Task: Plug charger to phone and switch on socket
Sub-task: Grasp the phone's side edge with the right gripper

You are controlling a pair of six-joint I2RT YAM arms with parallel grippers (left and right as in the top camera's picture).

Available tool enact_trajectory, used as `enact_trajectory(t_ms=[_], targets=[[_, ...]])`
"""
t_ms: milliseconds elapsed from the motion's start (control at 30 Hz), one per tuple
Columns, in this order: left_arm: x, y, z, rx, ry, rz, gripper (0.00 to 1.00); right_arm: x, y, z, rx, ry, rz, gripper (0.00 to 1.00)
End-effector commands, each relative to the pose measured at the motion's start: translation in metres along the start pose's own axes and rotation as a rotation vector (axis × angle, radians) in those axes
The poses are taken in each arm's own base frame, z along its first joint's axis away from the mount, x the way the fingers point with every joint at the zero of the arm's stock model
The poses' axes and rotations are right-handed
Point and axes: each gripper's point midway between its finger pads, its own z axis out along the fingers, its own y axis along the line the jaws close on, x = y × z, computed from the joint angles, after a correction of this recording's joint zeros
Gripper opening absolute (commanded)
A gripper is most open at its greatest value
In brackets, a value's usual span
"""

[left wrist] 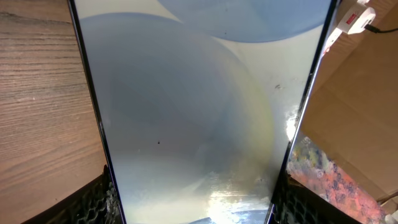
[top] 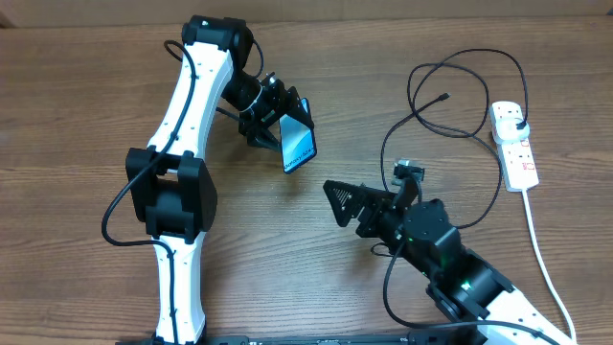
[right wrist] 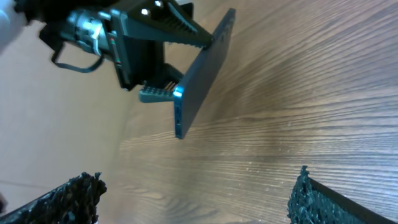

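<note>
I should next pinch the phone's loose end (top: pixel 300 159) (right wrist: pixel 208 79) across its thickness with my right gripper, so my left gripper can retake its opposite end to plug the charger.
My left gripper (top: pixel 278 125) is shut on the phone (top: pixel 299 144) and holds it tilted above the table at centre. The phone's pale screen fills the left wrist view (left wrist: pixel 199 112), and the phone shows edge-on in the right wrist view (right wrist: pixel 202 74). My right gripper (top: pixel 345 206) is open and empty, high over the table to the right of the phone and pointing toward it. The black charger cable (top: pixel 450 91) loops on the table at upper right, its connector tip (top: pixel 444 97) lying free. Its plug (top: pixel 515 120) sits in the white socket strip (top: pixel 514 144) at the far right.
The strip's thick white cord (top: pixel 541 249) runs down the right side toward the front edge. The right arm's own black cable (top: pixel 388 278) hangs beside it. A corner of the strip shows in the left wrist view (left wrist: pixel 354 18).
</note>
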Motion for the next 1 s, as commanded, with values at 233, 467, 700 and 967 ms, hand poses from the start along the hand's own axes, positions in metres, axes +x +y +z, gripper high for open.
enact_trajectory(t_ms=[233, 467, 700, 967], targets=[[0.002, -0.012, -0.005, 0.039, -0.005, -0.049, 0.57, -0.004, 0.021, 0.055, 0.091, -0.123, -0.071, 0.99], [0.001, -0.013, -0.005, 0.041, -0.011, -0.044, 0.57, -0.003, 0.008, 0.089, 0.090, -0.187, 0.078, 1.00], [-0.001, -0.010, -0.005, 0.024, -0.019, -0.043, 0.56, -0.002, 0.011, 0.112, 0.066, -0.200, 0.122, 0.97], [0.000, -0.008, -0.001, -0.011, -0.024, -0.033, 0.56, -0.012, 0.026, 0.123, 0.045, -0.220, 0.119, 0.88]])
